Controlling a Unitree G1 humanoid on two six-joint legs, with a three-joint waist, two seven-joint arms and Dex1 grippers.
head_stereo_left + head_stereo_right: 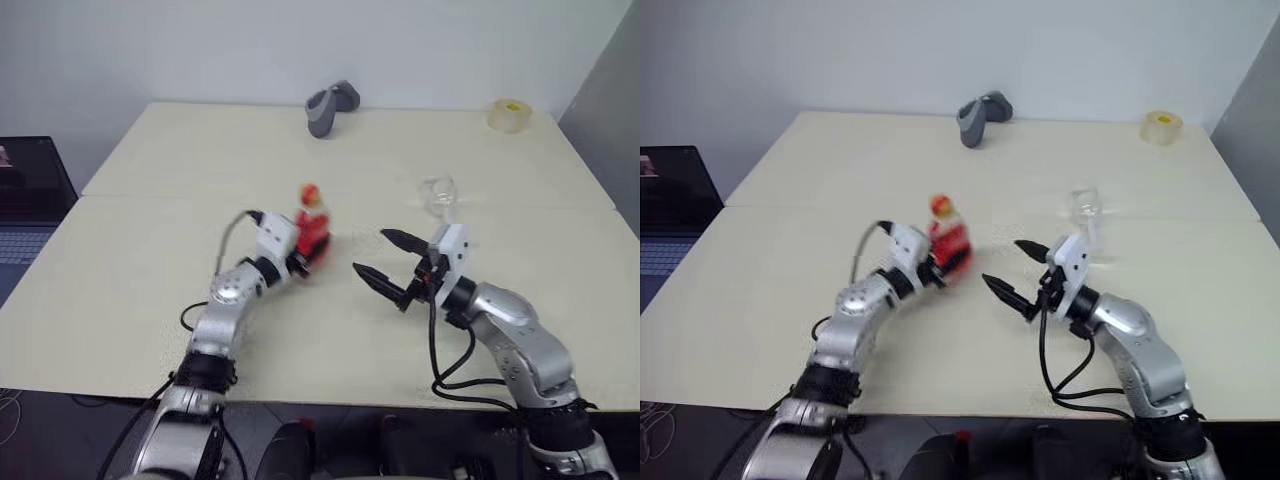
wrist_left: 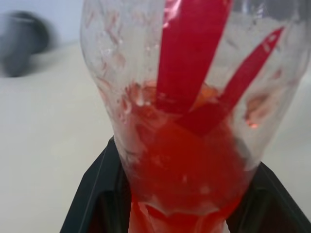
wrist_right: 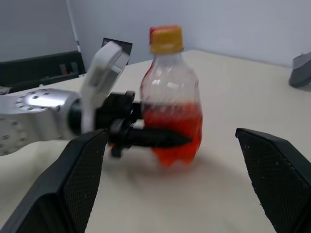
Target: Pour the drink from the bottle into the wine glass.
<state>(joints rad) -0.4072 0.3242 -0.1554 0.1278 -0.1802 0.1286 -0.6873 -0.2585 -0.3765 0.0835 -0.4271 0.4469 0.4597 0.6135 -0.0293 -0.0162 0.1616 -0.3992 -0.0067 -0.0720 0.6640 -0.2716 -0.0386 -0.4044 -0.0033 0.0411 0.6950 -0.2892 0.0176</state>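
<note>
I need to open the bottle to pour into the wine glass (image 1: pixel 438 195), so my right gripper should next grab the bottle by its yellow cap.
The bottle (image 1: pixel 312 228) is held up off the table (image 1: pixel 150 250) left of centre, clear plastic with a red-and-yellow cap. The red drink (image 3: pixel 172 133) fills its lower part. My left gripper (image 1: pixel 300 258) is shut on the bottle's lower body, one black finger (image 3: pixel 155 138) lying across the front and the bottle pressed between both in the left wrist view. The wine glass (image 1: pixel 438 195) lies on its side to the right and further back, with nothing touching it. My right gripper (image 1: pixel 372 252) hovers open in front of the glass, pointing left toward the bottle, with nothing between its fingers.
A grey object (image 1: pixel 330 108) lies at the table's far edge in the middle. A roll of tape (image 1: pixel 509 114) sits at the far right corner. A laptop (image 1: pixel 30 200) stands beyond the table's left edge.
</note>
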